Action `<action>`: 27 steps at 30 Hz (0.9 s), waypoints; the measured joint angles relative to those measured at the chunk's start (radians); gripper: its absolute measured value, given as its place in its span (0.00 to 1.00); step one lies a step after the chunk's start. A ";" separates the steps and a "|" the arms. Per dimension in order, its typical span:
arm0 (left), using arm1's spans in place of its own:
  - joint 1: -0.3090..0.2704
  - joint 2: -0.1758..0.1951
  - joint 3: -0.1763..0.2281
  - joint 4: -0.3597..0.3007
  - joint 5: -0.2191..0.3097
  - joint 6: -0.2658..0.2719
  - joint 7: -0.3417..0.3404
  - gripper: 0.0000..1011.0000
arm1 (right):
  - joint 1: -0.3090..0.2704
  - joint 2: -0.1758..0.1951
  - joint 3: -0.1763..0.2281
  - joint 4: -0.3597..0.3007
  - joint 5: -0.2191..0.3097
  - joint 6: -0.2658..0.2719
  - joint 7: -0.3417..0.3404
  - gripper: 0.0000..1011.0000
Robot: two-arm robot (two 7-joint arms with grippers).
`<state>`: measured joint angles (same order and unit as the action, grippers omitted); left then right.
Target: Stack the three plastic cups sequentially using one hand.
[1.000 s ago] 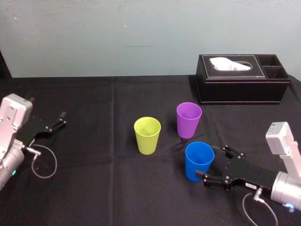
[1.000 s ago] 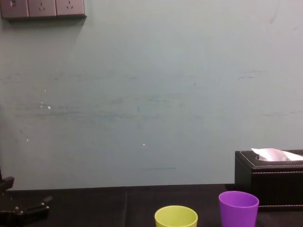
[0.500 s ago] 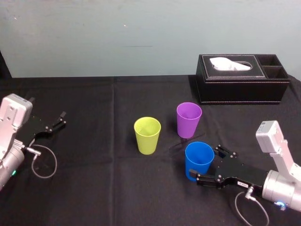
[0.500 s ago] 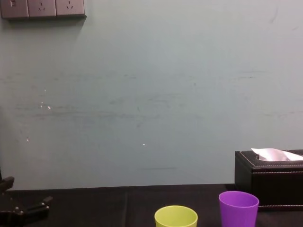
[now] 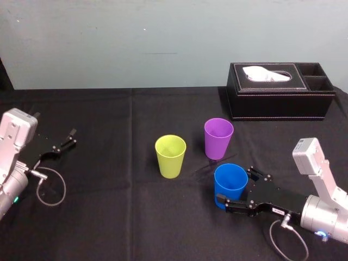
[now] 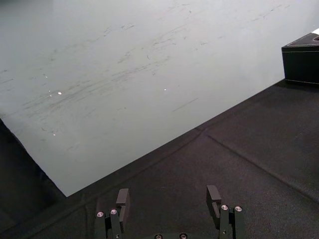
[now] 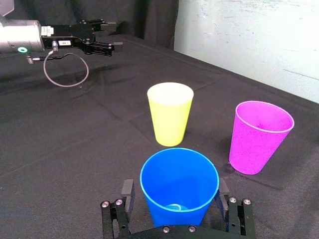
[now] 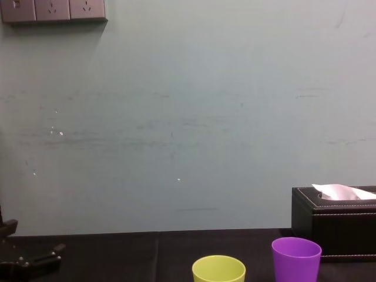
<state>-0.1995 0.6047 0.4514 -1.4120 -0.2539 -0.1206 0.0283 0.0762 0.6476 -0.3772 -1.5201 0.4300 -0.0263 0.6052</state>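
Note:
The blue cup needs to go into the purple cup (image 7: 259,139) for the stack, so my right gripper will next grab the sides of the blue cup (image 7: 179,185).
The blue cup (image 5: 230,182) stands upright on the black cloth, nearest me. My right gripper (image 5: 236,189) is open, one finger on each side of the cup's lower body. In the right wrist view the blue cup (image 7: 179,185) fills the space between the fingers (image 7: 126,192), and a thin gap shows on one side. The purple cup (image 5: 218,138) (image 7: 260,136) stands just behind it, and the yellow-green cup (image 5: 170,156) (image 7: 170,113) is to their left. My left gripper (image 5: 65,140) (image 6: 168,196) rests open at the far left with nothing in it.
A black tissue box (image 5: 280,91) (image 8: 335,226) stands at the back right against the wall. A grey cable loop (image 5: 50,190) lies on the cloth by the left arm. Bare black cloth stretches between the cups and the left arm.
My right gripper has slid leftward along the table, so its open fingers now reach around the blue cup's sides. The cups and the left arm have not moved.

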 joint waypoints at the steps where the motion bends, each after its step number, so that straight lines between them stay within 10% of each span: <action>1: 0.000 0.000 0.000 0.000 0.000 0.000 0.000 1.00 | 0.000 0.000 0.000 0.000 0.000 0.000 0.000 0.99; 27: 0.000 0.000 0.000 0.000 0.000 0.000 0.000 1.00 | -0.003 0.002 0.002 -0.003 0.000 -0.002 0.001 0.72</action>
<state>-0.1995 0.6047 0.4514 -1.4120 -0.2539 -0.1205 0.0283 0.0733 0.6497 -0.3750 -1.5229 0.4301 -0.0287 0.6059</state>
